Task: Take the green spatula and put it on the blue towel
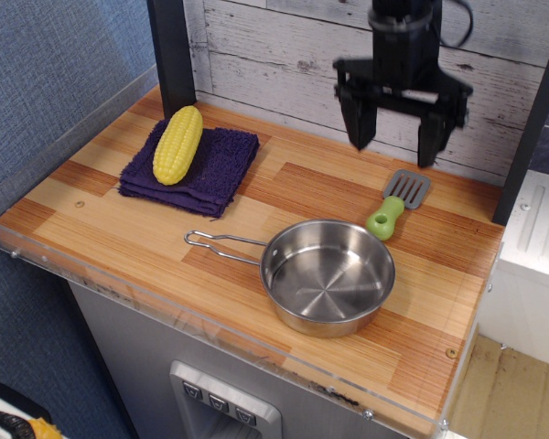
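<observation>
The gripper needs to pick up the green spatula next by its lime-green handle [385, 219], and then it can put the spatula on the blue towel [194, 168].
The green spatula [393, 207] lies on the wooden counter at the right, lime-green handle toward the pan, grey slotted blade toward the back wall. The blue towel [194, 168] is folded at the back left with a yellow toy corn cob [177, 144] lying on it. My black gripper [393, 152] hangs open and empty in the air above the spatula's blade, its two fingers spread wide, one [359, 123] to the left and one [429, 140] to the right.
A steel pan [325, 274] with a wire handle [221, 243] sits in front of the spatula, its rim close to the green handle. A dark post [171, 55] stands at the back left. A clear plastic lip [165, 311] edges the counter's front and left.
</observation>
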